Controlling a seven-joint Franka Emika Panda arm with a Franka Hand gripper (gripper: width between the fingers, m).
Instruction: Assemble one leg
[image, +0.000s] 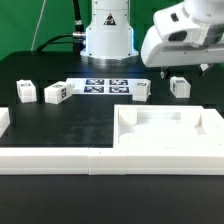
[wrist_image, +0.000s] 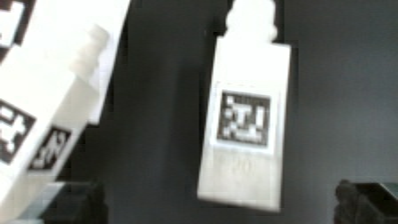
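Note:
The white leg should be held by its tagged body (image: 181, 89) (wrist_image: 244, 124) next, so that my gripper can fit the leg's narrow end to the white tray-like piece.
My gripper (image: 176, 66) hangs open and empty above the back right of the table. In the wrist view a white leg (wrist_image: 247, 100) with a square tag on its side lies on the black table between and ahead of my spread fingertips (wrist_image: 71, 203), untouched. In the exterior view this looks like the leg (image: 142, 90) farthest to the right. Another leg (image: 180, 87) lies further toward the exterior view's left. Two more legs (image: 25, 92) (image: 57, 93) lie toward the exterior view's left.
The large white tray-like piece with a raised rim (image: 165, 147) lies at the front right. Long white rails (image: 55, 156) run along the front and left edge. The robot base (image: 107, 40) stands behind the marker board, whose tagged edge shows in the wrist view (wrist_image: 45, 95).

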